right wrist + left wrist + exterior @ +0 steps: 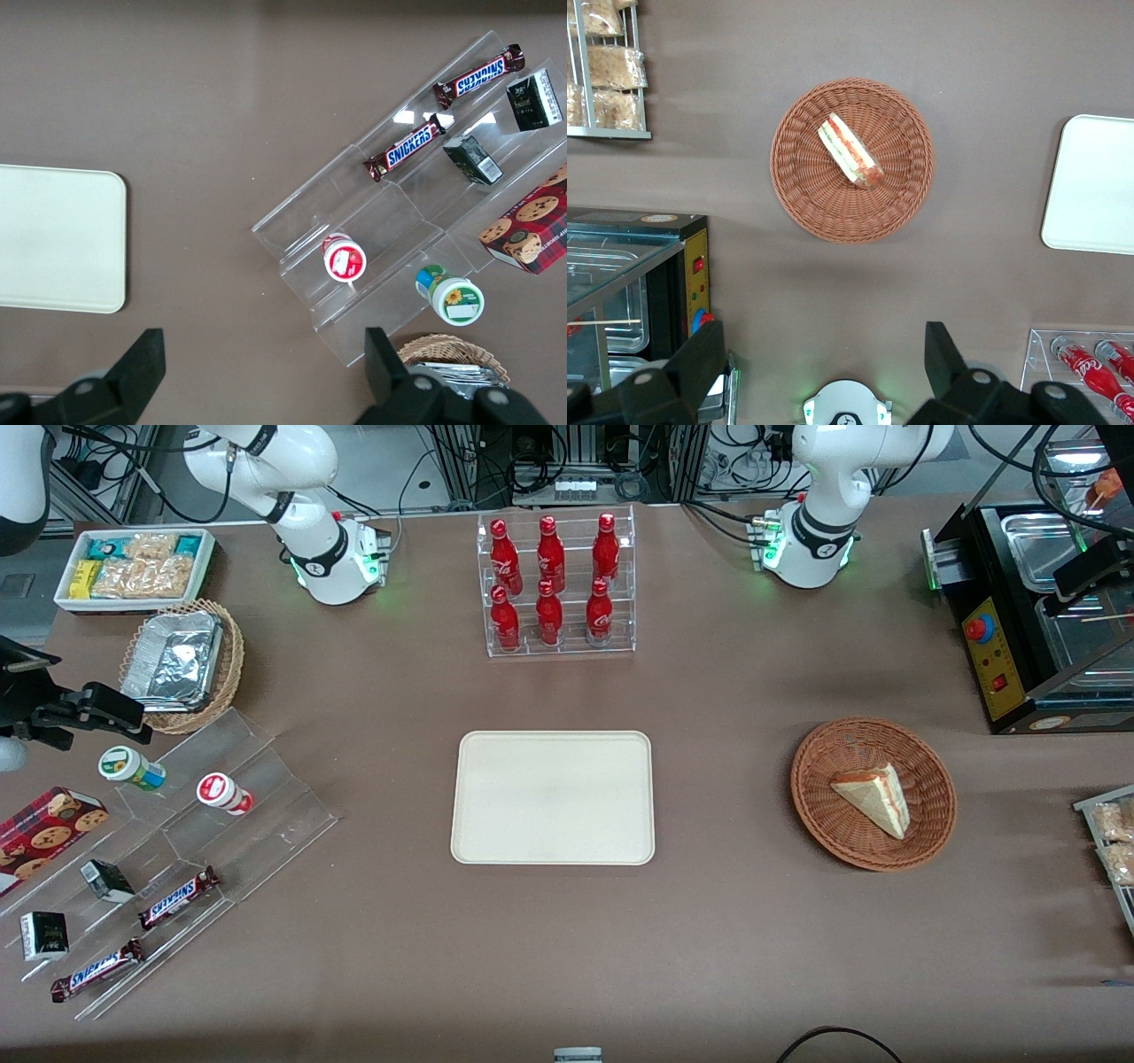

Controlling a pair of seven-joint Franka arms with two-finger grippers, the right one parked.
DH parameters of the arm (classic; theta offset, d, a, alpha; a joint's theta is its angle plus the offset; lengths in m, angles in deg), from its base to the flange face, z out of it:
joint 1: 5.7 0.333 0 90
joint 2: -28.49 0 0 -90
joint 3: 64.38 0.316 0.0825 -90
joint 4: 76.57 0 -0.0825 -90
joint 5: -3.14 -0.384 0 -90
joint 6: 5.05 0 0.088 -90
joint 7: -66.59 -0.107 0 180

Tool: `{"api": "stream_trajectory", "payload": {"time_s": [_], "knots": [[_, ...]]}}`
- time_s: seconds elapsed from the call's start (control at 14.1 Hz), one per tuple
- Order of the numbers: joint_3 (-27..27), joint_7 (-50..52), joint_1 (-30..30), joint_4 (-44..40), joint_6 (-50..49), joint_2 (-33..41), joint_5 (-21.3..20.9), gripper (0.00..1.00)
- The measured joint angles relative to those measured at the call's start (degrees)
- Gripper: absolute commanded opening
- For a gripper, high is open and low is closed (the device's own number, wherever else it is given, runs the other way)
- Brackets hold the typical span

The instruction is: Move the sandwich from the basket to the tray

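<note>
The sandwich has slanting edges, so I will have my left gripper pinch it by its two flat bread sides.
The sandwich, a pale bread wedge with red and green filling, lies in the round reddish-brown wicker basket toward the working arm's end of the table. The cream tray lies bare at the table's middle. My left gripper hangs high above the table, farther from the front camera than the basket, near the black appliance. Its fingers stand wide open with nothing between them.
A black glass-topped appliance stands next to the basket. A rack of red bottles sits farther back than the tray. A wire rack of snack packs is at the table's edge. Clear steps with snacks lie toward the parked arm's end.
</note>
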Motion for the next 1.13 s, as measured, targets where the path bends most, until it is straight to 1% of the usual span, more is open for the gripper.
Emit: {"api": "stream_trajectory", "payload": {"time_s": [0.35, 0.57, 0.78, 1.13], "knots": [[0.29, -0.2, 0.05, 0.17, -0.46, -0.39, 0.0, 1.0], [0.76, 0.57, 0.22, 1.79, -0.43, -2.17, 0.02, 1.0], [0.91, 7.45, 0.25, 4.21, 2.5, -4.72, 0.05, 1.0], [0.89, 22.89, 0.2, 15.56, 16.93, -5.82, 0.22, 1.0]]}}
